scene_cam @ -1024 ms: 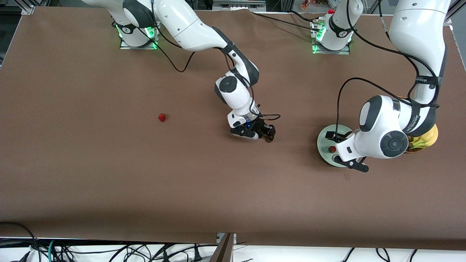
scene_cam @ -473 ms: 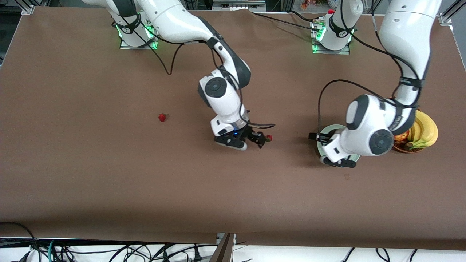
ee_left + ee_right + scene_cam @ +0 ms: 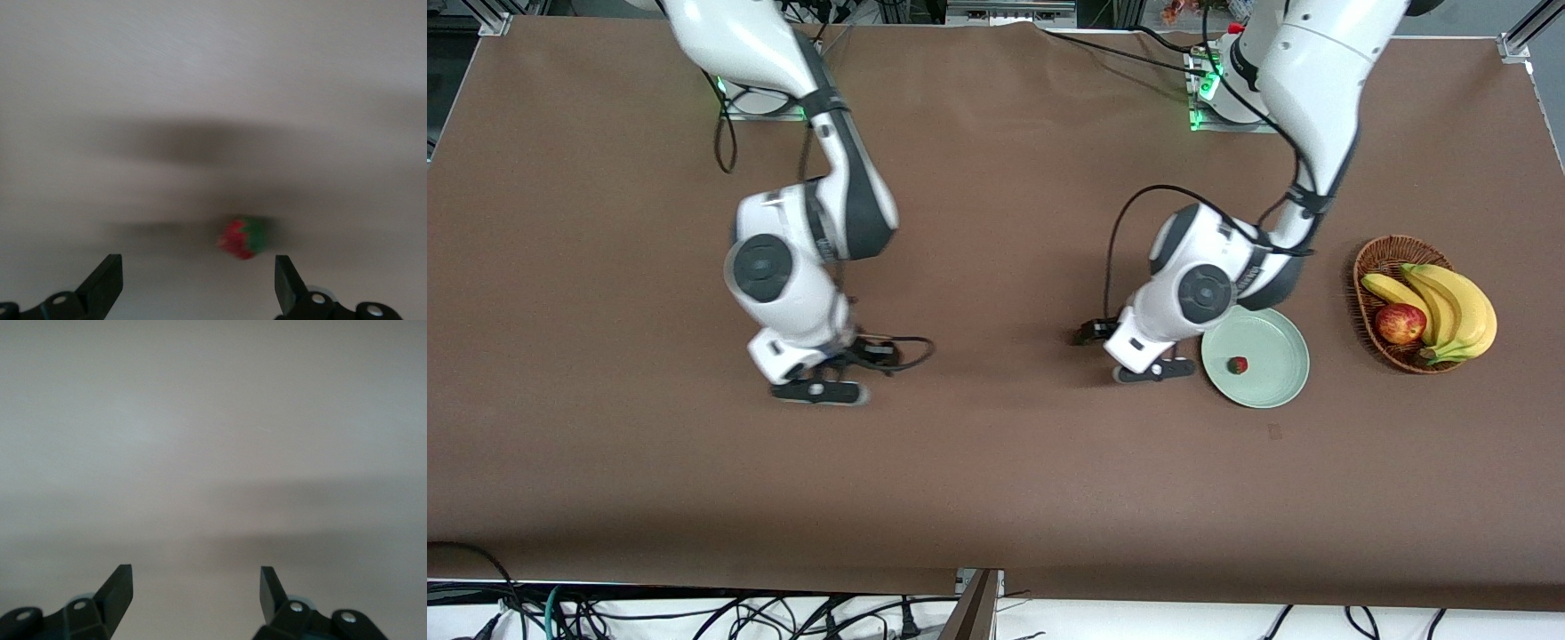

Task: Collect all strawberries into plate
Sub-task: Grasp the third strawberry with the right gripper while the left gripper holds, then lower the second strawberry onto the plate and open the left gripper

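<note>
The strawberry still lies ahead of my left gripper's open fingers and closing now would miss it, so the gripper should first move down about 5 cm toward the strawberry, before closing on it.
One strawberry (image 3: 1237,364) lies in the pale green plate (image 3: 1280,378). My left gripper (image 3: 1089,336) is open, low over the table beside the plate, toward the right arm's end. In the left wrist view a second strawberry (image 3: 243,237), red with a green cap, lies on the table just ahead of the open left gripper (image 3: 197,283). In the front view the gripper hides it. My right gripper (image 3: 876,356) is open and empty over bare table. Its wrist view shows only cloth past the right gripper (image 3: 195,587). The third strawberry is hidden by the right arm.
A brown wicker basket (image 3: 1371,258) with bananas (image 3: 1449,307) and a red apple (image 3: 1400,324) stands beside the plate at the left arm's end of the table. A brown cloth (image 3: 996,480) covers the table.
The right gripper left a strawberry on the table's middle and swung away toward its own end. The left gripper moved off the plate to that strawberry, uncovering the plate and basket.
</note>
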